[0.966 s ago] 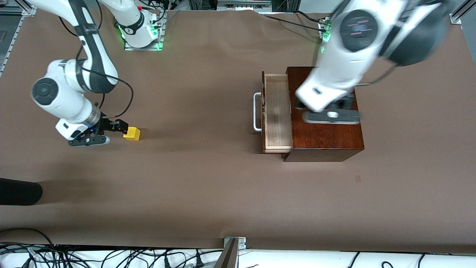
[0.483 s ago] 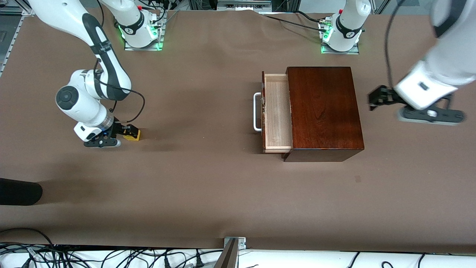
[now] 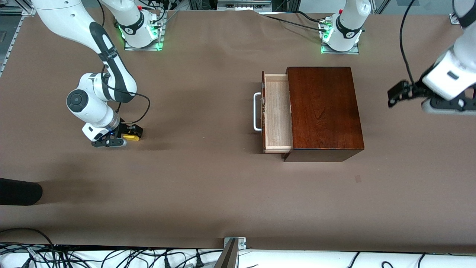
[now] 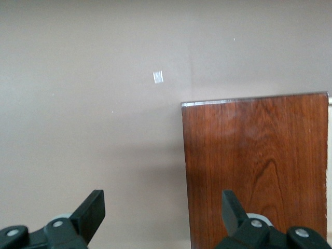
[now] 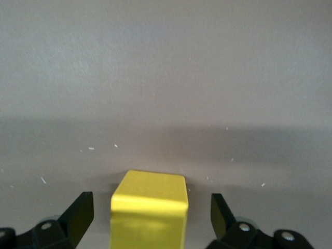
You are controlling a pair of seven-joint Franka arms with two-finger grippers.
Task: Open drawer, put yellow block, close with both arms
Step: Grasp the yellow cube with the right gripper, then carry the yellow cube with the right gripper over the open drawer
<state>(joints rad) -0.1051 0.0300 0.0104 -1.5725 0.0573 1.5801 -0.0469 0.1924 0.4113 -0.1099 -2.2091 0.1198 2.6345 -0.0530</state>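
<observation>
The fingertips are on either side of the yellow block (image 3: 131, 137) and closing now would catch it, so it is time for my right gripper to close on it.
The yellow block (image 3: 131, 137) rests on the brown table toward the right arm's end, partly hidden under my right gripper (image 3: 134, 133). In the right wrist view the yellow block (image 5: 149, 210) sits between the spread fingers of my right gripper (image 5: 150, 213), with a gap on each side; the gripper is open. The drawer (image 3: 277, 111) stands pulled out of the dark reddish-brown box (image 3: 323, 111), empty, its white handle (image 3: 256, 111) pointing toward the block. My left gripper (image 3: 394, 96) hangs open over bare table at the left arm's end, beside the box (image 4: 254, 171), and holds nothing (image 4: 162, 210).
A black object (image 3: 18, 191) pokes in at the table's edge at the right arm's end, nearer the front camera. A small mark (image 3: 357, 178) lies nearer the camera than the box. Cables and a metal bracket (image 3: 233, 243) line the front edge.
My right gripper has slid over the yellow block and now straddles it. My left arm has swung off the top of the box out toward its own end of the table.
</observation>
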